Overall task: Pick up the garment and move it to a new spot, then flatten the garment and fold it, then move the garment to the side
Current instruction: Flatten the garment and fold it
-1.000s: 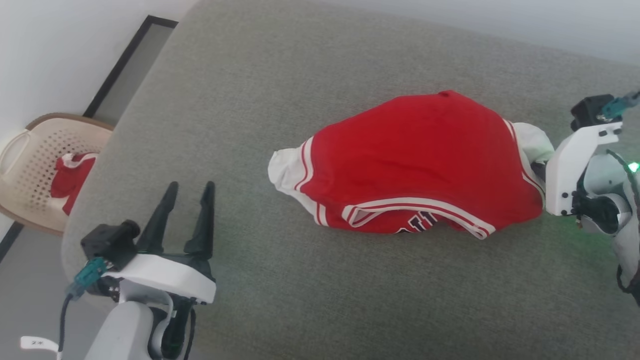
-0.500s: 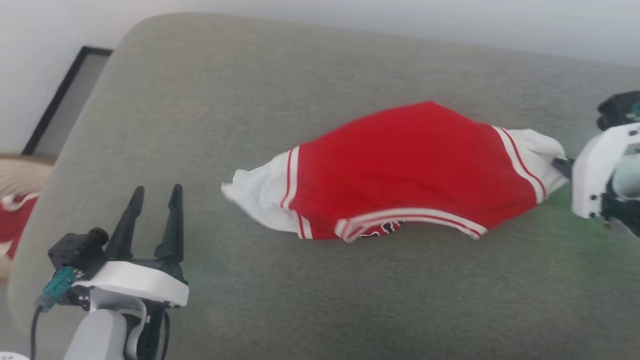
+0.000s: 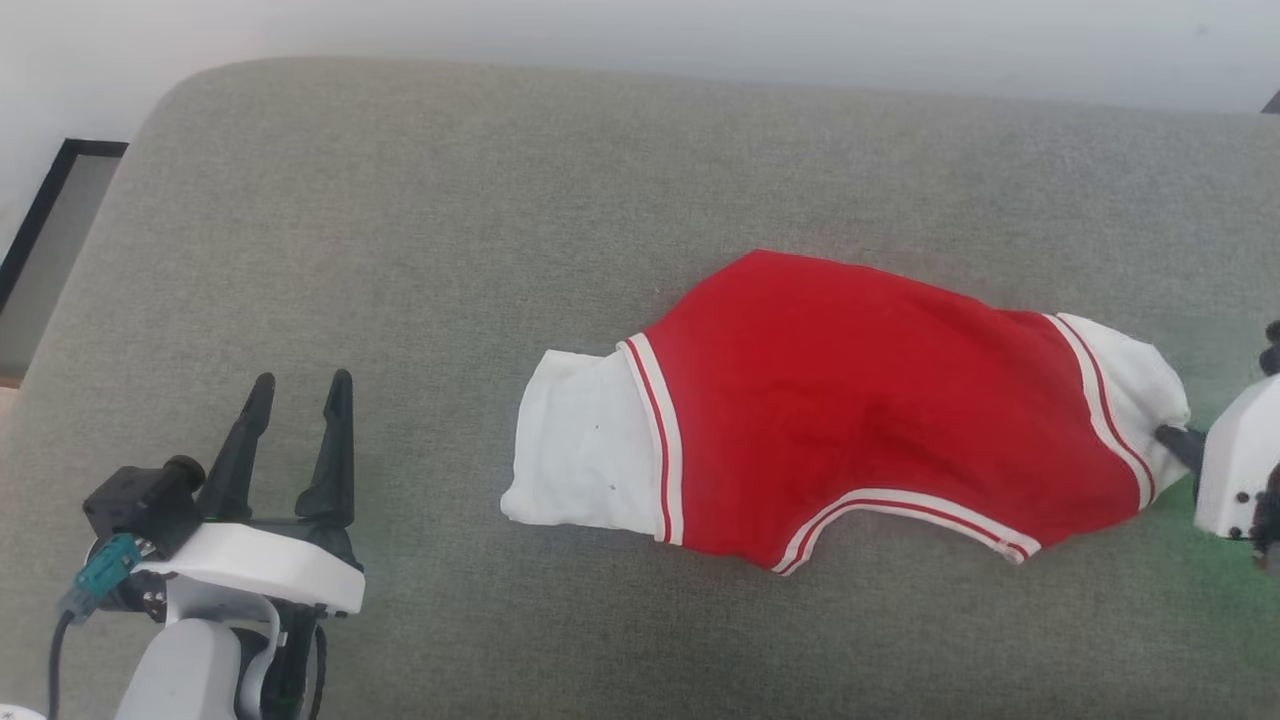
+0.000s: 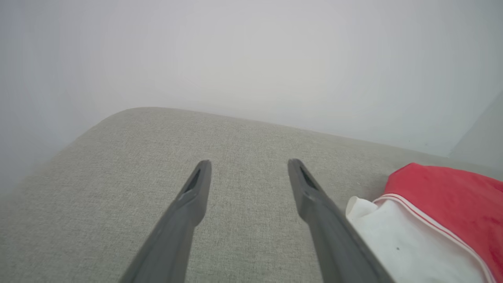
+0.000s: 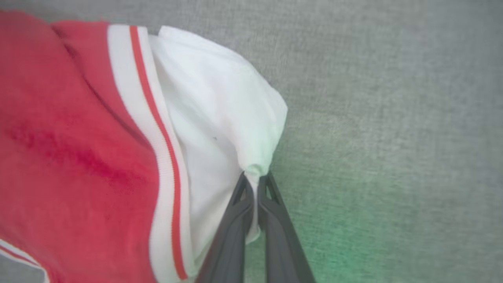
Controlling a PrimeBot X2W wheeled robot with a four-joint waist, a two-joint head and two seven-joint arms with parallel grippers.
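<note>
The garment's red body (image 3: 840,396) lies folded under itself on the cushion, so my left gripper next needs to grab the free white sleeve's edge (image 3: 543,362), near the corner closest to me, to help lift the garment and spread it out.
The garment (image 3: 850,410), a red jersey with white sleeves and striped trim, lies stretched across the grey cushion (image 3: 400,250), its lettering hidden. My right gripper (image 3: 1170,438) at the right edge is shut on the garment's white right sleeve (image 5: 220,118); in the right wrist view the two dark fingers (image 5: 239,208) pinch the cloth at the right gripper (image 5: 255,177). My left gripper (image 3: 298,385) stands open at the lower left, well apart from the other white sleeve (image 3: 575,455). In the left wrist view the left gripper (image 4: 247,167) is open and that sleeve (image 4: 393,236) lies just to its right.
A pale wall (image 3: 600,30) runs behind the cushion. The floor, edged by a dark skirting board (image 3: 45,200), shows past the cushion's left edge. The cushion has bare room left of and in front of the garment.
The head camera has turned, so the basket left the picture. The garment has been pulled out longer and flatter by the right gripper, its left sleeve now spread and the lettering hidden.
</note>
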